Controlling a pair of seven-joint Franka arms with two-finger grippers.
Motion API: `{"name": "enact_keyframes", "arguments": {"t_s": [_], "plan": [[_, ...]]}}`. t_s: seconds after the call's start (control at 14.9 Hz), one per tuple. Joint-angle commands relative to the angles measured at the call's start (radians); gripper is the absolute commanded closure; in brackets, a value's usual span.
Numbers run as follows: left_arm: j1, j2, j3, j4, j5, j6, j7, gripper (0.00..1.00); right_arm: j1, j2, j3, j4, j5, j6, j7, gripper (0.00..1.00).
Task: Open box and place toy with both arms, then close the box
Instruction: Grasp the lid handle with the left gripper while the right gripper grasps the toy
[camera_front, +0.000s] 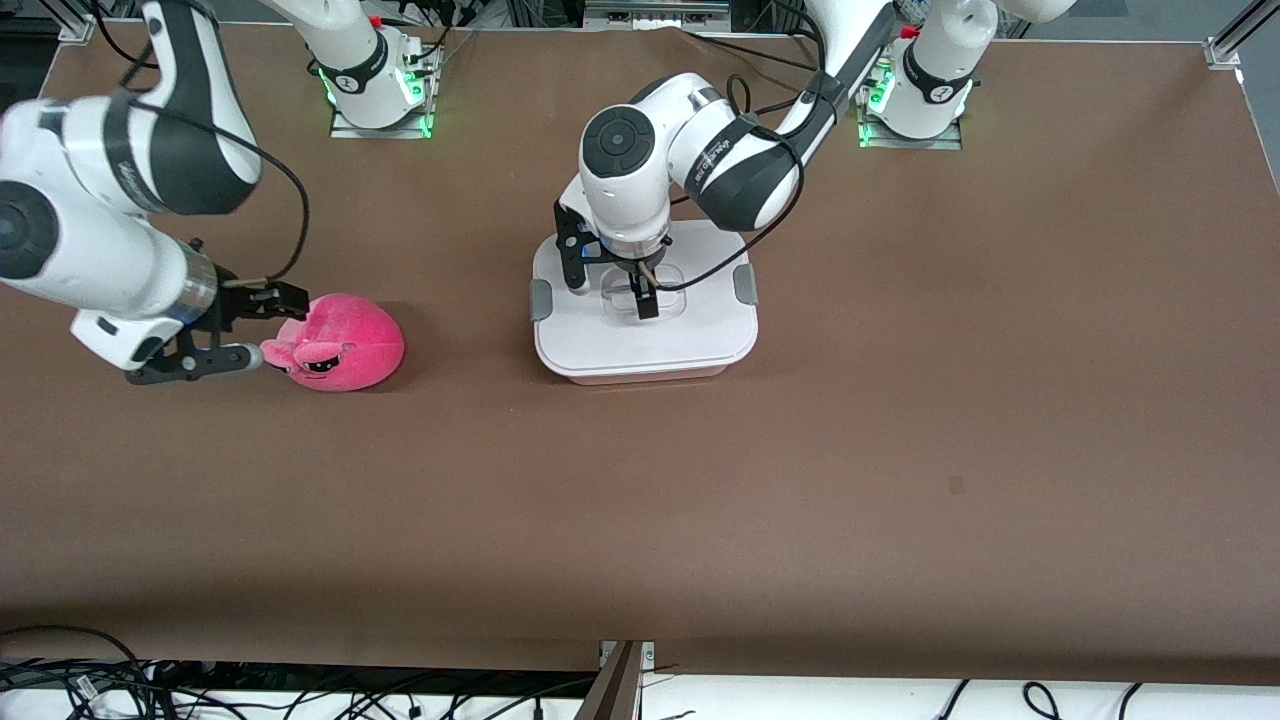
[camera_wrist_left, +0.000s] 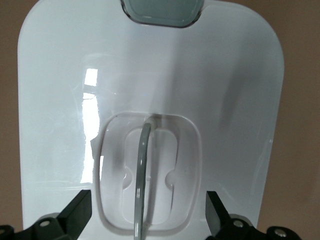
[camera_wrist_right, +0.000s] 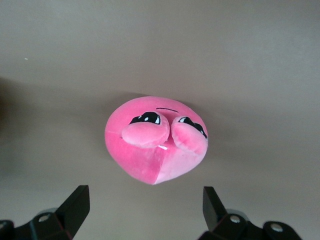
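Note:
My left gripper closes on the handle next, since its fingers stand beside the lid's recessed centre handle (camera_wrist_left: 141, 175) in the left wrist view.
The box (camera_front: 700, 345) sits mid-table with its white lid (camera_wrist_left: 150, 75) on. A grey clip (camera_front: 540, 298) shows at each end, and one is in the left wrist view (camera_wrist_left: 162, 12). My left gripper (camera_front: 642, 287) is low over the lid's recessed centre handle (camera_wrist_left: 141, 175). It is open (camera_wrist_left: 146, 215), with a finger on each side of the recess. The pink plush toy (camera_front: 340, 342) lies on the table toward the right arm's end. My right gripper (camera_front: 260, 328) is open and empty just beside it. In the right wrist view the toy (camera_wrist_right: 155, 140) lies ahead of the gripper (camera_wrist_right: 144, 207).
The brown table (camera_front: 800, 480) is bare around the box and the toy. Both arm bases stand at the table's edge farthest from the front camera. Cables hang past the edge nearest it.

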Motion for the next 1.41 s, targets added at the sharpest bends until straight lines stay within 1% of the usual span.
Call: {"name": "enact_keyframes", "arguments": {"t_s": [0.0,0.07,0.13,0.2,0.27,0.33,0.54,0.74,0.8,1.07,1.21,1.34], "plan": [[-0.021,-0.008,0.013,-0.018,0.039,0.017,0.031,0.00,-0.011,-0.032,-0.006,-0.123,0.006,0.091,-0.011,0.00],[-0.023,-0.010,0.013,-0.018,0.039,0.017,0.031,0.00,-0.013,-0.032,-0.007,-0.160,0.006,0.119,-0.011,0.00],[-0.023,-0.011,0.013,-0.018,0.039,0.014,0.030,0.09,-0.013,-0.032,-0.007,-0.191,0.006,0.140,-0.011,0.00],[-0.023,-0.011,0.013,-0.018,0.039,0.014,0.021,0.50,-0.014,-0.034,-0.007,-0.216,0.006,0.157,-0.011,0.00],[-0.030,-0.011,0.013,-0.016,0.036,0.013,-0.002,0.79,-0.014,-0.032,-0.009,-0.248,0.016,0.185,-0.011,0.00],[-0.029,-0.011,0.013,-0.016,0.036,0.014,-0.002,0.99,-0.014,-0.032,-0.013,-0.266,0.025,0.209,-0.011,0.00],[-0.032,-0.016,0.013,-0.016,0.035,0.013,-0.011,1.00,-0.014,-0.002,-0.017,-0.309,0.026,0.324,-0.013,0.00],[-0.034,-0.022,0.013,-0.011,0.035,0.013,-0.018,1.00,-0.014,0.024,-0.017,-0.311,0.028,0.352,-0.013,0.01],[-0.034,-0.025,0.013,-0.007,0.036,0.013,-0.010,1.00,-0.014,0.027,-0.017,-0.315,0.028,0.357,-0.014,0.03],[-0.032,-0.057,0.012,0.002,0.026,-0.009,-0.015,1.00,-0.014,0.032,-0.017,-0.315,0.028,0.363,-0.021,0.27],[-0.027,-0.073,0.013,0.013,0.024,-0.030,-0.012,1.00,-0.016,0.035,-0.017,-0.314,0.028,0.366,-0.024,0.42],[-0.020,-0.074,0.016,0.045,0.024,-0.081,-0.010,1.00,-0.017,0.041,-0.017,-0.314,0.028,0.372,-0.025,0.59]]}}
